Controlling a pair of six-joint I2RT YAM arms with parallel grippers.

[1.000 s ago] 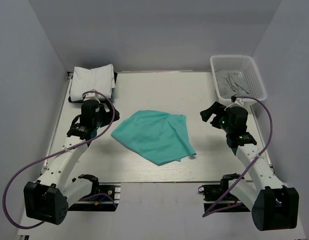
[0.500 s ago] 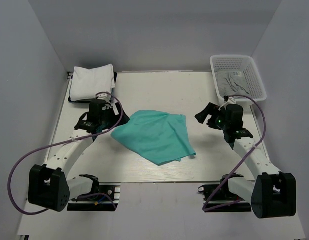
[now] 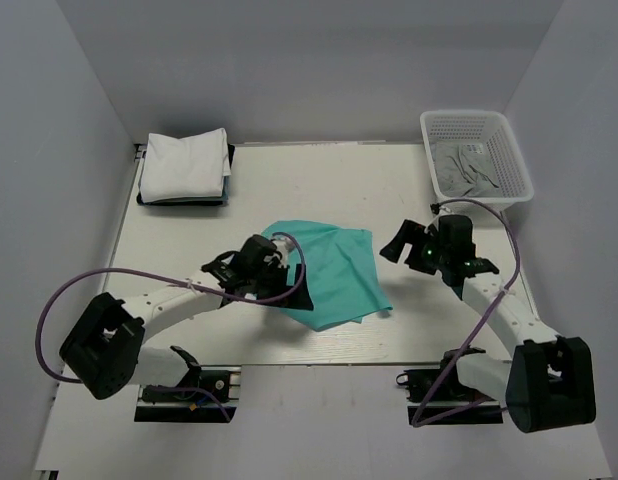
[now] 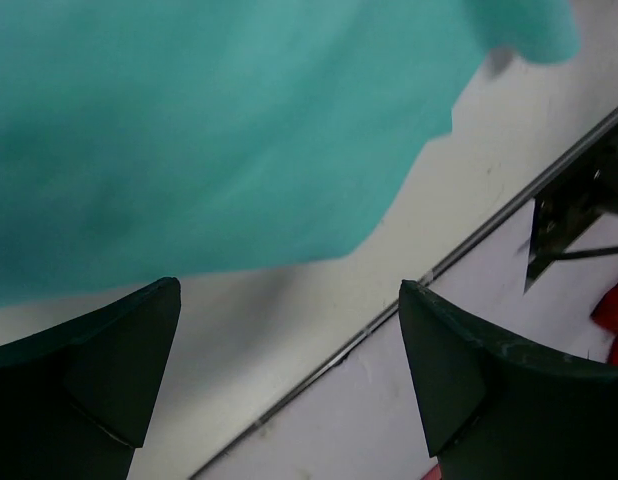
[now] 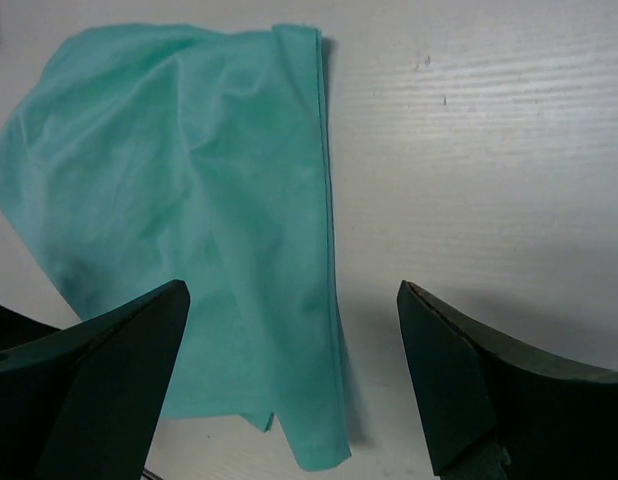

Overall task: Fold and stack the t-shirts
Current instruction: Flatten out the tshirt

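My left gripper is to grab the teal-green t-shirt by its near edge next, and the t-shirt's side edge is left for my right gripper. This will spread the t-shirt for folding.
The teal-green t-shirt lies roughly folded in the middle of the table. It also shows in the left wrist view and the right wrist view. My left gripper is open and empty, over the shirt's near-left edge. My right gripper is open and empty, just right of the shirt's right edge. A folded white t-shirt lies at the far left corner on a dark one.
A white mesh basket holding grey-white cloth stands at the far right corner. The table's near edge runs close below the shirt. Walls close in on both sides.
My left arm has swung right and nearer, from beside the white stack to over the teal shirt's near-left edge. My right gripper has moved left toward the shirt.
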